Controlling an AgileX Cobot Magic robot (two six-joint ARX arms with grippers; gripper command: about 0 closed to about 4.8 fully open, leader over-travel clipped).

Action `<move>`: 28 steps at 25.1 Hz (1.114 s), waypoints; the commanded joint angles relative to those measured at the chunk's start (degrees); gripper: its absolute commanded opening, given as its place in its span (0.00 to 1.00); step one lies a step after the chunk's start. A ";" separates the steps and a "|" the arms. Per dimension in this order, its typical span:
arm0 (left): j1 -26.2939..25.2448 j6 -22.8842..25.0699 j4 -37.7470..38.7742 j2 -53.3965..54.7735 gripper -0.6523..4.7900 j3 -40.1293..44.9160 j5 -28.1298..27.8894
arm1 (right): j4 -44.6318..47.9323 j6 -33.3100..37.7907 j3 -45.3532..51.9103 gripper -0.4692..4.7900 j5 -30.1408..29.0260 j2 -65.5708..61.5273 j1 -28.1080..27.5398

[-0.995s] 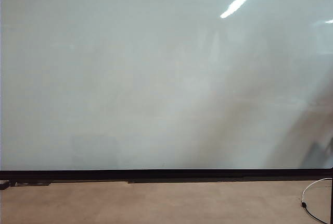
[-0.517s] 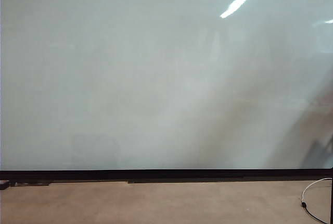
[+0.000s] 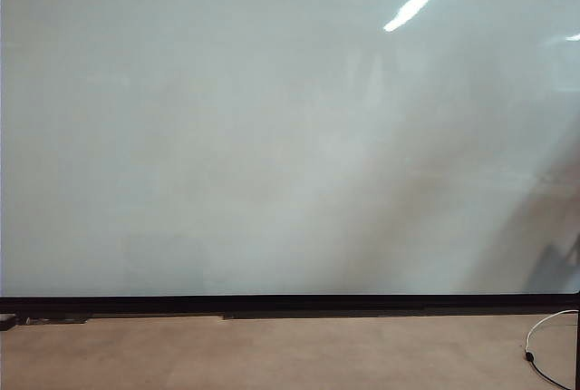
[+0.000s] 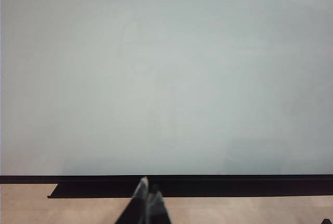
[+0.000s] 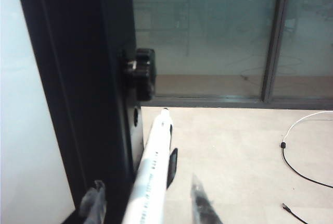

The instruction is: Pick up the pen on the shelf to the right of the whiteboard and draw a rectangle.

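The robot's right gripper needs to hold the pen by its body (image 5: 149,183) next, so the pen's writing tip (image 5: 165,112) stays free to draw the rectangle.
The whiteboard (image 3: 272,136) fills the exterior view, and no rectangle shows on it in any view. Neither gripper appears in the exterior view. In the right wrist view the white pen (image 5: 156,156) stands tilted beside the board's black side frame (image 5: 78,78), dark print on its barrel. My right gripper (image 5: 145,185) is open around the pen, one finger on each side with a gap to the barrel. The pen's lower end and the shelf under it are cut off by the picture's edge. My left gripper (image 4: 148,190) is shut, facing the whiteboard (image 4: 166,78) near its black bottom edge.
A black knob (image 5: 143,73) sticks out of the side frame just beyond the pen. A small black tab (image 5: 172,165) sits against the pen's barrel. A white-and-black cable (image 5: 296,156) lies on the pale floor, the same cable (image 3: 544,340) at the exterior view's lower right. Glass panels (image 5: 208,26) stand behind.
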State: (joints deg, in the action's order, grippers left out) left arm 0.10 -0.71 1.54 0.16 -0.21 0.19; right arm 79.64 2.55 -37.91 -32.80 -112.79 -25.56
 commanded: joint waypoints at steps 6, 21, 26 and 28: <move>0.00 0.26 -0.33 0.02 0.11 -0.17 0.02 | 1.14 0.42 -0.70 0.47 -0.17 0.24 0.66; 0.02 0.26 -0.33 0.02 0.11 -0.17 0.02 | 1.03 0.42 -0.70 0.37 0.81 0.24 0.63; 0.02 0.26 -0.33 0.02 0.11 -0.17 0.02 | 0.98 0.42 -0.70 0.37 1.18 0.24 0.61; 0.02 0.26 -0.33 0.02 0.11 -0.17 0.02 | 0.96 0.42 -0.70 0.36 1.18 0.24 0.61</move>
State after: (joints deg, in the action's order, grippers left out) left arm 0.10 -0.69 1.54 0.16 -0.21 0.19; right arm 79.83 2.74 -38.48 -31.77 -112.79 -24.88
